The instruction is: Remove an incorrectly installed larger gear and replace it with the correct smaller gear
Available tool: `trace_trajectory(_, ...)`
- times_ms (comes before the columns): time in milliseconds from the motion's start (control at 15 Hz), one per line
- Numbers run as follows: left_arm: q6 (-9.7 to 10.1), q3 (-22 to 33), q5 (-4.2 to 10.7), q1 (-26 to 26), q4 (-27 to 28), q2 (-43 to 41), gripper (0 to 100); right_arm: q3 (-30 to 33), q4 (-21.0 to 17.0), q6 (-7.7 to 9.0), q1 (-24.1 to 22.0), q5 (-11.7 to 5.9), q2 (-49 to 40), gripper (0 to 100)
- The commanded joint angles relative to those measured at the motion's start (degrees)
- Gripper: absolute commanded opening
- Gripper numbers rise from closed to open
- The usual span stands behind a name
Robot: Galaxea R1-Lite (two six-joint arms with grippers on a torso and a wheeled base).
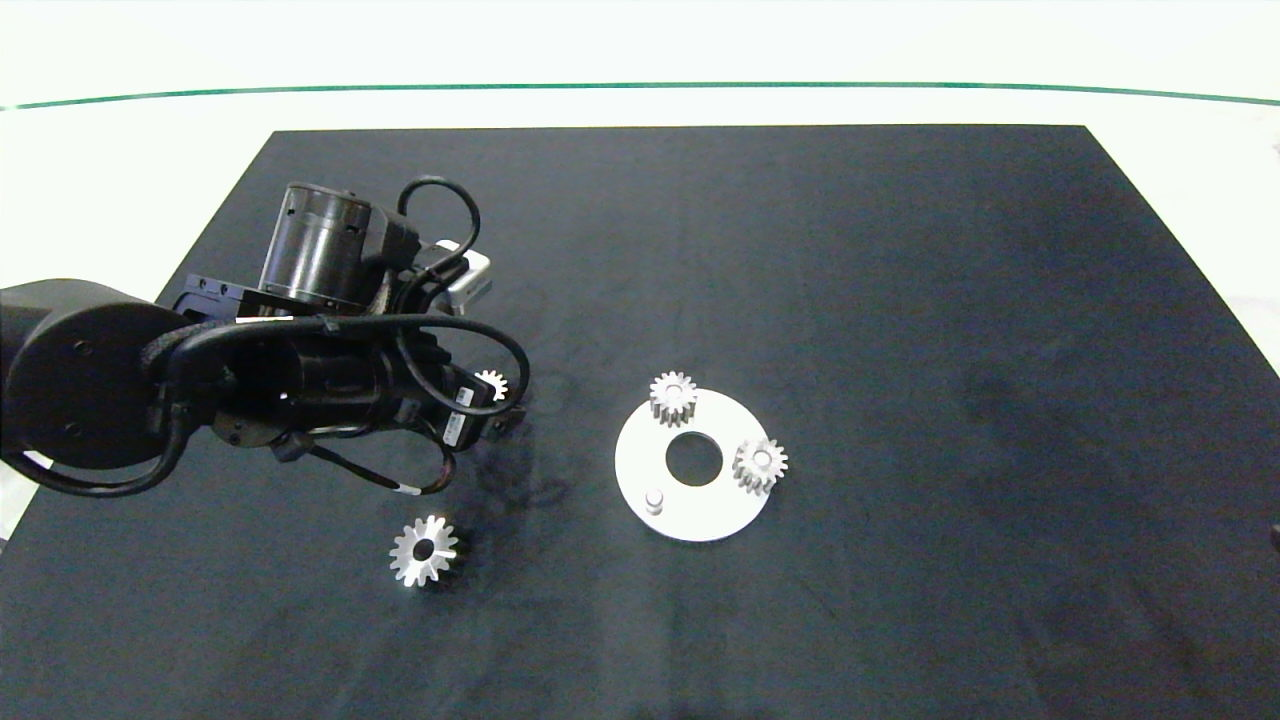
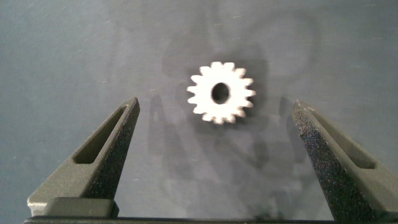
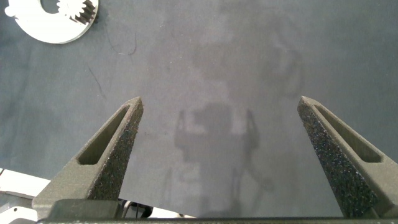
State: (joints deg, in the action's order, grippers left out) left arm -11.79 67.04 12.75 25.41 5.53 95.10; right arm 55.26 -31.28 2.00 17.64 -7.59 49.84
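Observation:
My left gripper is to reach the smaller gear and grab it by its toothed rim [image 1: 498, 380], so that the gear's centre hole stays free for the bare peg.
The larger gear [image 1: 424, 550], star-like with a dark centre hole, lies flat on the black mat near the front left, off the plate. A round white plate [image 1: 700, 515] holds two small spur gears [image 1: 673, 397] [image 1: 760, 465] on pegs, and a third peg [image 1: 654, 498] is bare. Another smaller gear [image 2: 221, 93] [image 1: 491, 384] lies on the mat left of the plate. My left gripper [image 2: 216, 104] hovers over it, open, its fingertips either side and just short of the gear. My right gripper [image 3: 219, 99] is open over bare mat, holding nothing.
The black mat [image 1: 900, 300] covers most of a white table. The left arm [image 1: 300, 370] and its cables hang over the mat's left part. The right wrist view catches the plate [image 3: 43, 28] and one gear [image 3: 78, 9] at a distance.

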Motion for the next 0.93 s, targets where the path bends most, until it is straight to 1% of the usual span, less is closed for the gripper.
trace_trajectory(67, 0.01, 0.3, 0.08, -0.8, -0.1, 1.6, 100, -0.1, -0.2, 0.02, 0.0, -0.05, -0.1, 100)
trace_trajectory(467, 0.19, 2.0, 0.08, -0.9, -0.2, 4.0, 100, 0.0, -0.2, 0.02, -0.1, -0.05, -0.1, 100)
trace_trajectory(800, 0.27, 2.3, 0.08, -1.8, -0.2, 5.3, 100, 0.0, -0.2, 0.02, -0.1, -0.05, -0.2, 100)
trace_trajectory(933, 0.36, 2.6, 0.08, -1.9, -0.2, 5.7, 98, 0.0, -0.2, 0.02, -0.1, -0.05, -0.1, 100)
